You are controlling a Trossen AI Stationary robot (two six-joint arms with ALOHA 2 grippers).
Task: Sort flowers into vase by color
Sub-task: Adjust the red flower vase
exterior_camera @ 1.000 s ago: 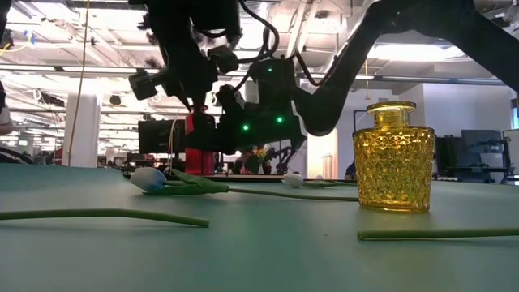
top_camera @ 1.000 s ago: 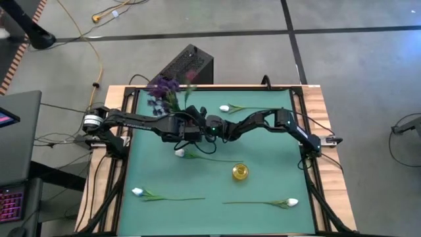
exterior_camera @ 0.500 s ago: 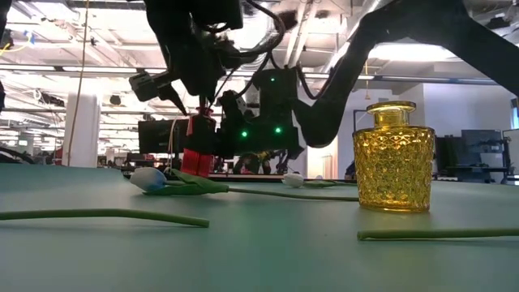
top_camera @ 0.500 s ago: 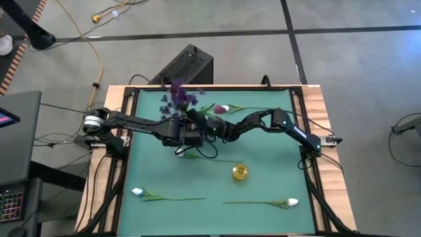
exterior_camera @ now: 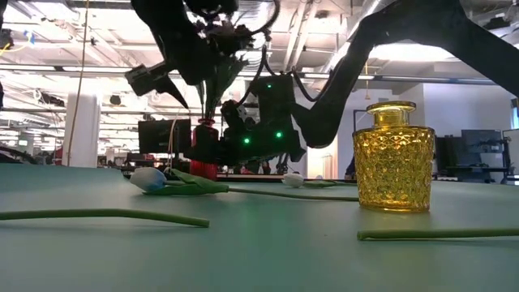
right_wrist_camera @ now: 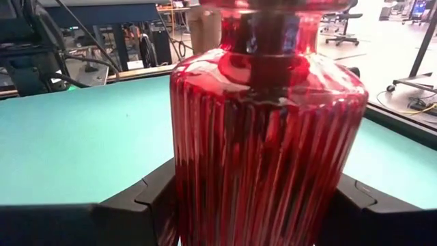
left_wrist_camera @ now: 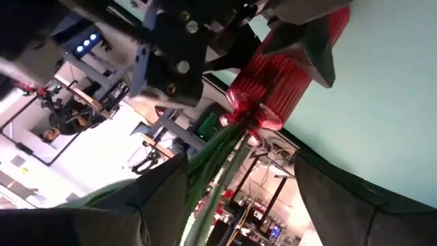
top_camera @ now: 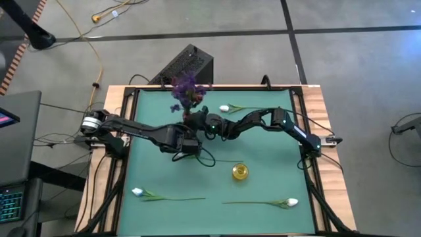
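The red ribbed vase (right_wrist_camera: 263, 150) is upright with its base down at the green mat and would stay standing. My right gripper should open now.
A bunch of purple flowers (top_camera: 187, 89) stands with its green stems (left_wrist_camera: 215, 164) in the mouth of a red ribbed vase (exterior_camera: 204, 152) near the table's middle. My right gripper (top_camera: 200, 122) is shut on that vase. My left gripper (left_wrist_camera: 239, 164) is open just on the near-left side of the vase, and the stems run up between its fingers, close to one of them. White flowers lie flat on the green mat at the far side (top_camera: 223, 108), near left (top_camera: 138, 192) and near right (top_camera: 289, 203). A yellow glass vase (top_camera: 240, 172) stands upright, free. My left gripper: I cannot tell whether one finger touches the stems. My right gripper pinches the red vase's ribbed body (right_wrist_camera: 205, 171) between its two fingers (right_wrist_camera: 153, 198), one on each side. The fingers come level from the table's right. The vase stands upright with its base at mat height.
Another white flower (exterior_camera: 147, 178) lies on the mat right in front of the red vase. Long green stems (exterior_camera: 105, 216) stretch across the near mat. A black box (top_camera: 187, 66) sits beyond the far edge. Black rails border the mat.
My left gripper has opened, let go of the purple flowers' stems and drawn back a little toward the near edge. The red vase, tilted before, has come upright in my right gripper. The purple blooms have swung toward the table's right and now stand over the vase.
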